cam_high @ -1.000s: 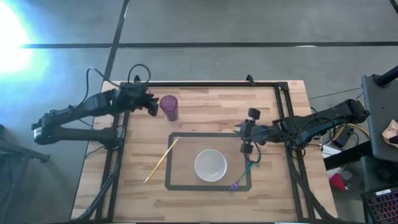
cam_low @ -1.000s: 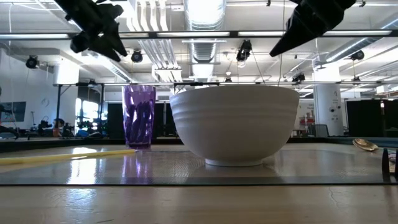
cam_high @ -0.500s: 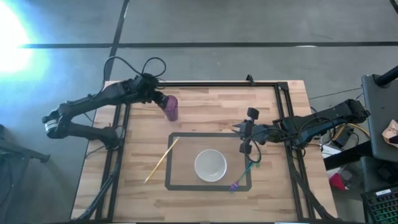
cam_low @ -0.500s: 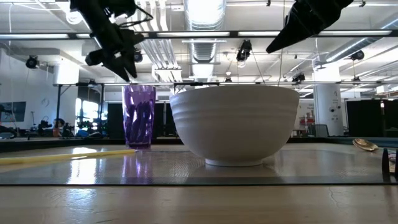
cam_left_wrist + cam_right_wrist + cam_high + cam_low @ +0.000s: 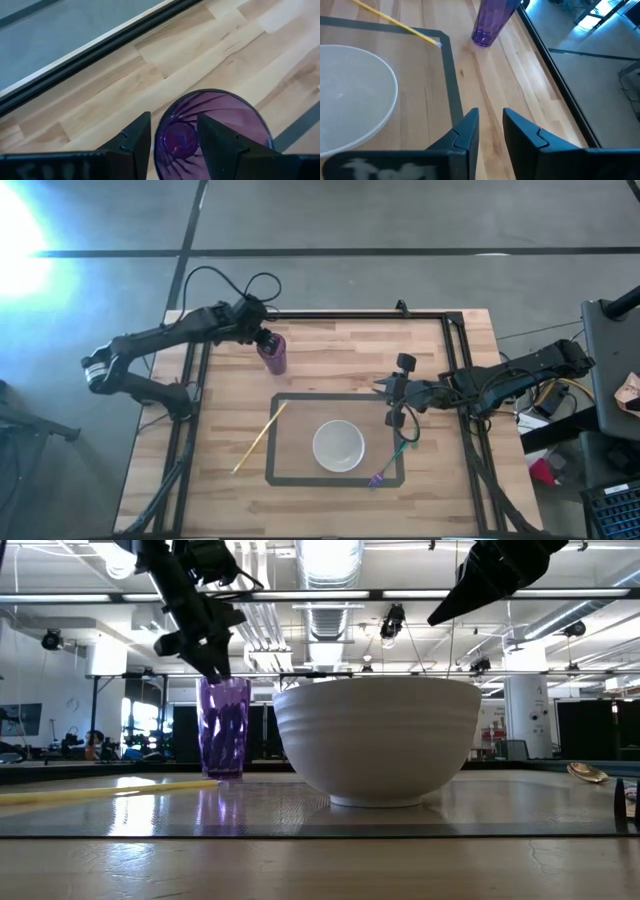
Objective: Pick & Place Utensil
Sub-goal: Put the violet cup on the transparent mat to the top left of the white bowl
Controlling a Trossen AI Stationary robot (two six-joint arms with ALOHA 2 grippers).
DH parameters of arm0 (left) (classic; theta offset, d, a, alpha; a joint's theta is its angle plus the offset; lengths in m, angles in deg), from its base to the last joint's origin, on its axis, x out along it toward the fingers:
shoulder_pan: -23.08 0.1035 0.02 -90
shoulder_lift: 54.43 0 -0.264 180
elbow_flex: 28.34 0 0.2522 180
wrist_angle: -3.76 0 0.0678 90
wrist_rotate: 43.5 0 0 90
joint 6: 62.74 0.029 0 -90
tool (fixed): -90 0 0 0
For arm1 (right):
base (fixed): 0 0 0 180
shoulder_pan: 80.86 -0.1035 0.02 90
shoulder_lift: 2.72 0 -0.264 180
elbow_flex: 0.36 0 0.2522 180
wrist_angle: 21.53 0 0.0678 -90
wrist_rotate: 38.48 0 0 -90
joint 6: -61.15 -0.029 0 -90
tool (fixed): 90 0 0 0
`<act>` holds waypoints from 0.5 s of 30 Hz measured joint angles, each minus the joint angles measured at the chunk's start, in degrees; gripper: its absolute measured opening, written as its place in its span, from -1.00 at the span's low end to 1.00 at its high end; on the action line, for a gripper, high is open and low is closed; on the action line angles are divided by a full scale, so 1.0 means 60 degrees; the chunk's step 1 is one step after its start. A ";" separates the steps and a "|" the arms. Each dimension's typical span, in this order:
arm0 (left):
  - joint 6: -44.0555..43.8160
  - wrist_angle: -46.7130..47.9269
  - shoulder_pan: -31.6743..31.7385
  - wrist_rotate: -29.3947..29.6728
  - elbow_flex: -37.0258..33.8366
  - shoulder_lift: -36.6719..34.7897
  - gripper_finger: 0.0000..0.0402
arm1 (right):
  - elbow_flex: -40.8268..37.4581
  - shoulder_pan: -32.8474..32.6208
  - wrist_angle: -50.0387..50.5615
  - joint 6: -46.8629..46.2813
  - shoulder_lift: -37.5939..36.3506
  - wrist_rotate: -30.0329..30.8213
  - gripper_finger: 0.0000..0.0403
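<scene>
The left gripper picks up the purple ribbed cup by its rim [image 5: 268, 348] next, to set it beside the white bowl [image 5: 338, 445].
A purple ribbed cup [image 5: 273, 356] stands upright on the wooden table, at the far left. My left gripper [image 5: 263, 340] is open right above its rim. In the left wrist view [image 5: 172, 120] one finger is over the cup's opening [image 5: 220, 125] and the other is outside its wall. A yellow stick [image 5: 259, 438] lies across the left edge of a dark taped rectangle [image 5: 275, 396]. A white bowl [image 5: 338, 445] stands inside it. A green utensil with a purple end [image 5: 398, 450] lies at the rectangle's right edge. My right gripper [image 5: 392, 394] hangs above it, slightly open and empty. My left gripper comes at the cup's rim [image 5: 159, 131] from above, its fingers slanting down, one on each side of the wall. In the low view the fingertips [image 5: 216, 670] end right at the rim. I cannot tell whether they touch it.
The bowl [image 5: 378, 740] fills the middle of the low view, with the cup [image 5: 224, 730] behind it to the left. A black frame rail [image 5: 330, 314] runs along the table's far edge, close behind the cup. Bare wood lies between cup and rectangle.
My left gripper has moved from beside the cup, on its left, toward the table's right edge. It has also come down until its fingers stand over the cup's rim. The cup, bowl, stick and my right arm have stayed put.
</scene>
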 joint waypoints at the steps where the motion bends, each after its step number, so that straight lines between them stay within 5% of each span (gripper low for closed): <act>1: 0.0017 -0.0003 0.0000 0.0010 0.0000 0.0035 -0.25 | 0.0000 0.0000 0.0004 0.0000 0.0000 0.0000 -0.60; 15: 0.0025 0.0372 0.0020 0.0022 -0.0018 0.0258 -0.25 | 0.0000 0.0001 0.0000 0.0007 0.0000 -0.0004 -0.63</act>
